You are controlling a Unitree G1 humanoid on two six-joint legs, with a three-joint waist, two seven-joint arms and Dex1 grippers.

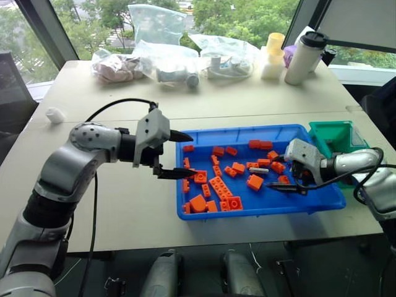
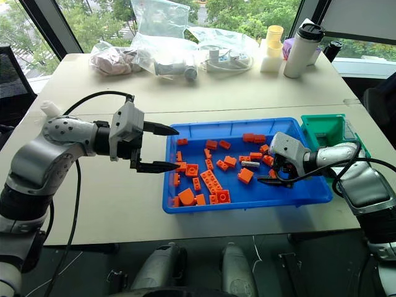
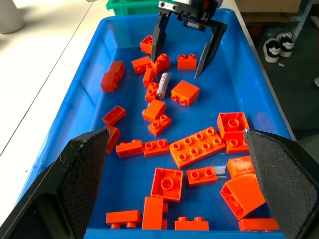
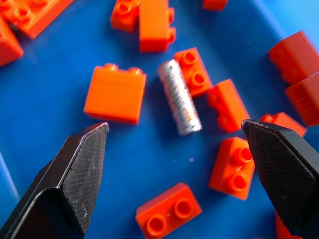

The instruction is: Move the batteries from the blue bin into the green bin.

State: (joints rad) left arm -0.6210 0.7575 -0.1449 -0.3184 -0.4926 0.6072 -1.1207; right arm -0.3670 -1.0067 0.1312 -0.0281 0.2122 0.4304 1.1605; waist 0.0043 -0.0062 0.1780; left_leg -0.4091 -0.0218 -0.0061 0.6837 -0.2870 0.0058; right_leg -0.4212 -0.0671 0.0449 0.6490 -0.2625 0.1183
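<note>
My right fingers stop short of the silver battery, so my right gripper should move about 3 cm across toward it and about 1 cm down first, then close on it.
The blue bin [image 1: 266, 213] lies on the table with many orange bricks [image 1: 219, 187] and one silver battery [image 1: 258, 170] in its right half. The battery [image 4: 180, 97] lies flat between two bricks. My right gripper [image 4: 174, 125] hovers just above and short of it, open, with nothing between its fingers. Seen from across the bin, the right gripper [image 3: 176, 68] points down at the bin floor next to the battery [image 3: 163, 85]. My left gripper [image 1: 193, 156] hangs open and empty over the bin's left rim. The green bin [image 1: 334, 137] stands beside the blue bin's far right corner.
Clear plastic bags [image 1: 161, 59], a white tumbler [image 1: 305, 57] and yellow cups [image 1: 273, 54] line the table's far side. A small white object [image 1: 55, 115] sits far left. The table's right edge runs close behind the green bin.
</note>
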